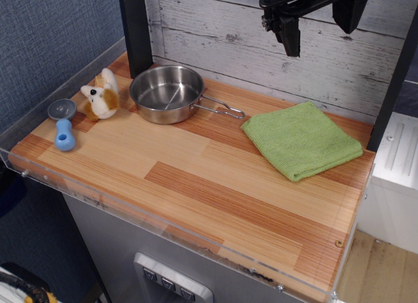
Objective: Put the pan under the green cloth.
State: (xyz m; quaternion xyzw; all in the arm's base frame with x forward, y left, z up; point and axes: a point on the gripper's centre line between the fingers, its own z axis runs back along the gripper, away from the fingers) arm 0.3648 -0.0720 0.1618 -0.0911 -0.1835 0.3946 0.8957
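The pan's bowl (168, 94) is too wide to fit in my gripper. I need to pinch the pan by its thin upright rim (132, 93) next.
The pan (166, 93) is a shiny steel pan with a shallow bowl, sitting at the back left of the wooden table; its thin wire handle (222, 108) points right toward the cloth. The green cloth (300, 140) lies folded flat at the back right, apart from the pan. My gripper (319, 22) hangs high above the back of the table, over the cloth. Its black fingers (290, 35) stand apart with nothing between them.
A small stuffed toy animal (100, 95) and a small grey scoop (62, 109) with a blue handle (64, 136) lie at the far left. A black post (136, 29) stands behind the pan. A clear acrylic rim (163, 219) edges the table.
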